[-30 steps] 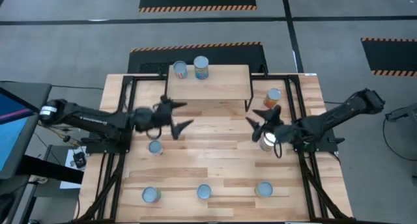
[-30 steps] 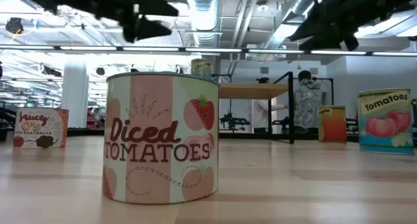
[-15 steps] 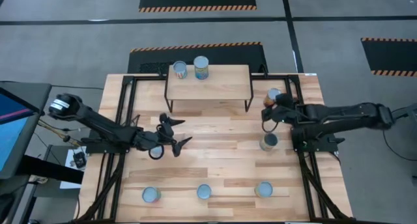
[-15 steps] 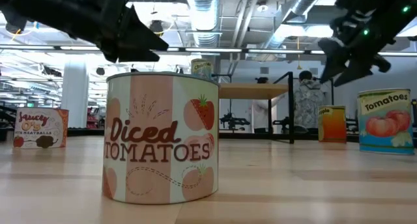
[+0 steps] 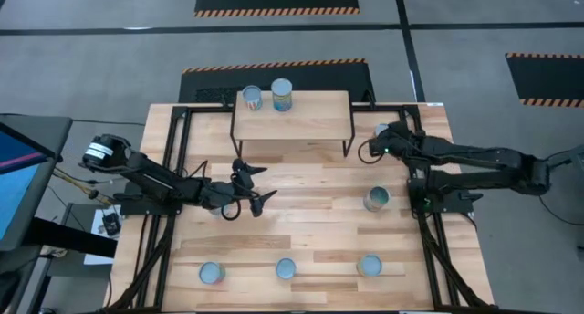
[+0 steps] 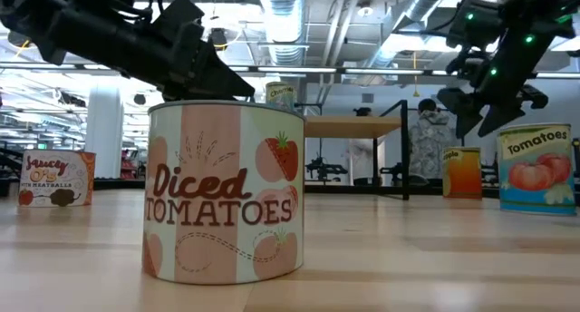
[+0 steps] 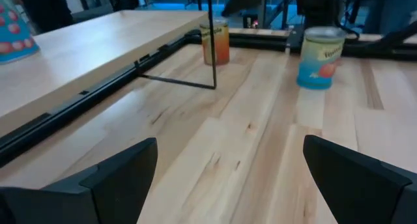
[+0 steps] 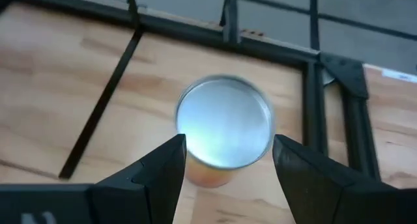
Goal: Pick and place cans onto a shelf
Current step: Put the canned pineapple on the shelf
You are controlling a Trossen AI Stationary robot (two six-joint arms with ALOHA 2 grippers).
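I need to put the orange-labelled can on the shelf, so I will next grab it with my right gripper by its shiny-topped end (image 8: 225, 123).
My right gripper (image 5: 376, 145) is open above an orange-labelled can (image 8: 225, 129) that stands on its base on the table, right of the shelf (image 5: 292, 118). Its fingers stand on either side of the can's shiny top and touch nothing that I can see. The low view shows this gripper (image 6: 478, 121) above that can (image 6: 462, 171). My left gripper (image 5: 255, 184) is open and empty, low over the table's middle left, with bare wood ahead of it (image 7: 229, 146). Two cans (image 5: 252, 99) (image 5: 282, 95) stand on the shelf.
A can (image 5: 376, 198) stands at the right, near my right arm. Three cans (image 5: 212, 274) (image 5: 286, 268) (image 5: 370, 264) stand along the near edge. The Diced Tomatoes can (image 6: 225, 192) fills the low view. Black rails (image 5: 178, 168) run along both table sides.
My right gripper has gone from the middle-right can toward the table's far edge and come down over the orange can, staying open. My left gripper has gone down and a little toward the table's near and right edges, with its wrist now over a standing can, and stays open.
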